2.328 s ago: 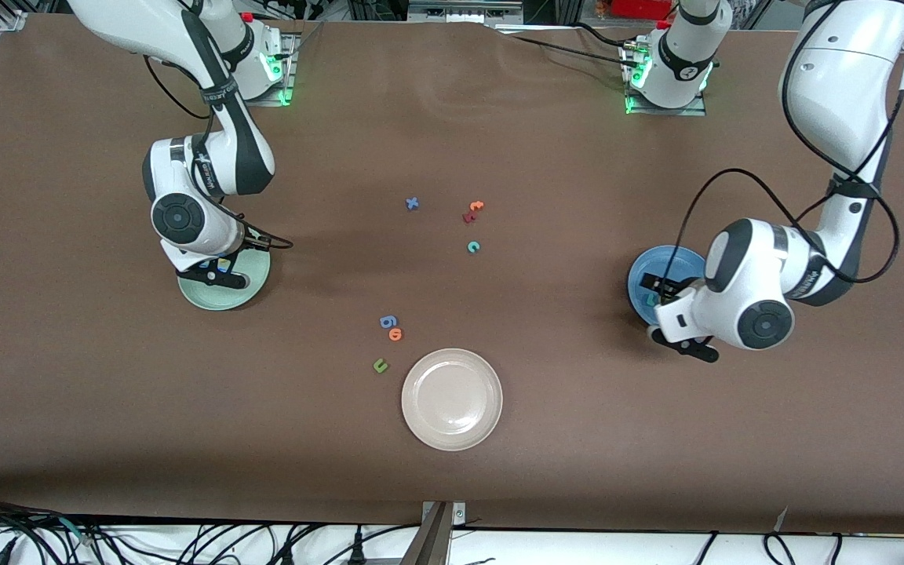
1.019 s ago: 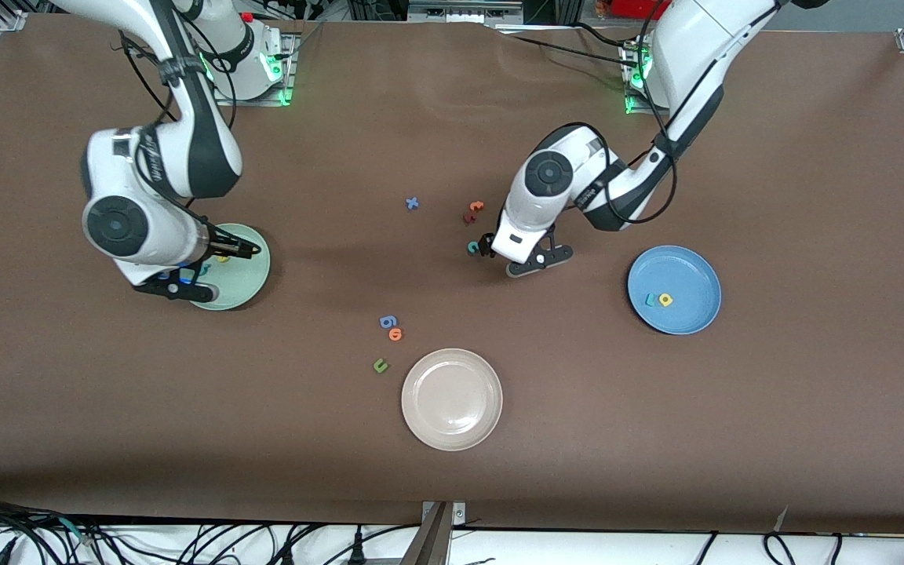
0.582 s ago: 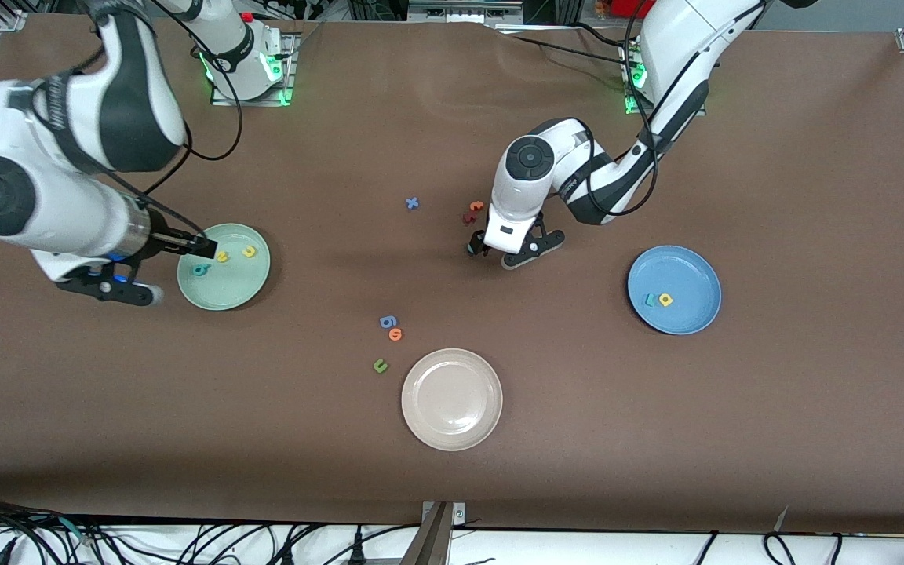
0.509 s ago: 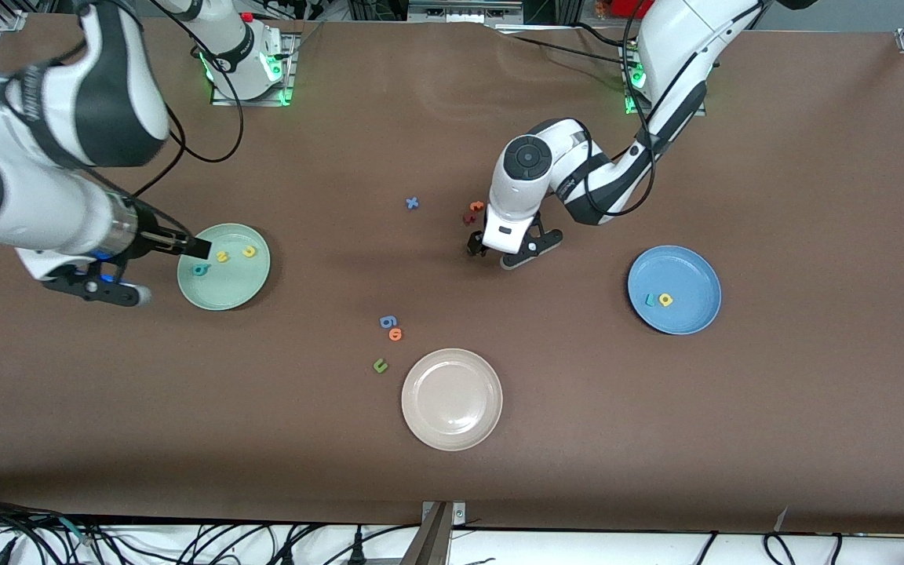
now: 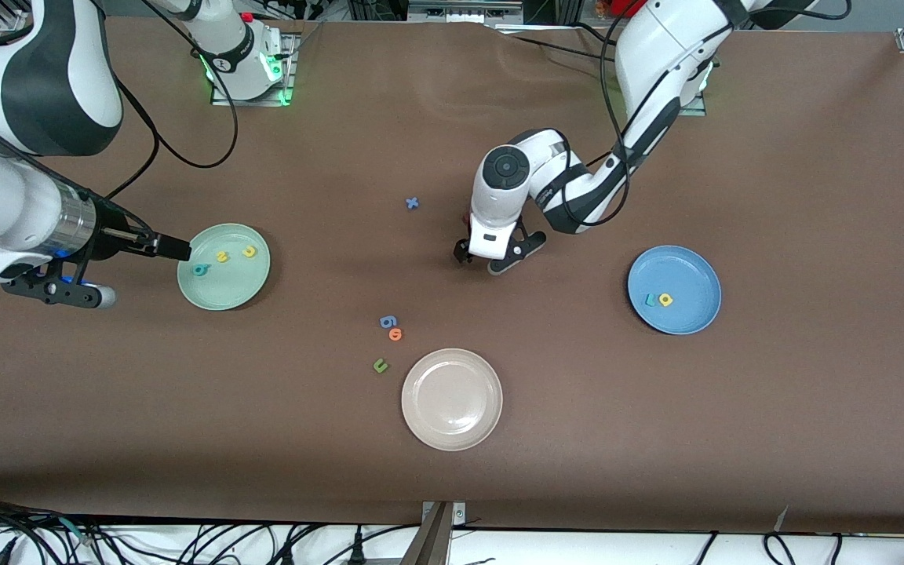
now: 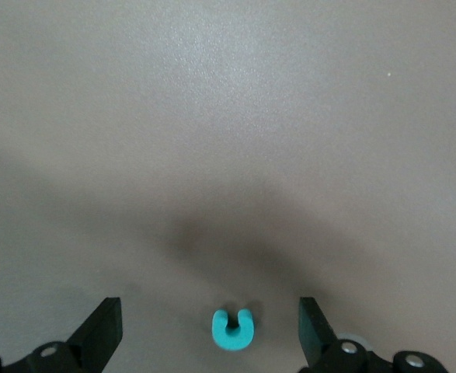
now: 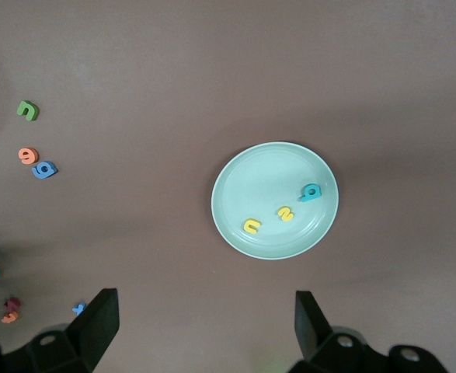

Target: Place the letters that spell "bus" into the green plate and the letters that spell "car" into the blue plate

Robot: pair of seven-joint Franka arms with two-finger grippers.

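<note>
The teal "c" is below my open fingers, so they would miss it if they closed now, and my left gripper needs to move about 3 cm across, toward my right arm, and lower about 1 cm first.
The green plate (image 5: pixel 224 292) holds the teal "b" (image 5: pixel 200 270), yellow "s" (image 5: pixel 222 256) and yellow "u" (image 5: pixel 249 252). My right gripper (image 5: pixel 173 248) hangs open and empty high above the table, beside that plate's rim toward the right arm's end; from there the green plate (image 7: pixel 235 186) shows whole. The blue plate (image 5: pixel 687 271) holds the teal "r" (image 5: pixel 650 299) and yellow "a" (image 5: pixel 665 299). My left gripper (image 5: pixel 464 255) stands open low over the table. The teal "c" (image 6: pixel 232 329) lies flat below its open fingers (image 6: pixel 107 318), untouched; the front view hides it.
An off-white plate (image 5: pixel 452 428) sits near the front camera. A blue "g" (image 5: pixel 388 321), an orange letter (image 5: pixel 395 334) and a green "u" (image 5: pixel 380 365) lie beside it. A blue "x" (image 5: pixel 412 203) lies by the left arm. The orange and dark red letters (image 7: pixel 10 311) lie close to the "c".
My right gripper has drawn back off the green plate and risen, leaving three letters there. My left gripper has moved far across the table and now covers the teal "c" in the front view.
</note>
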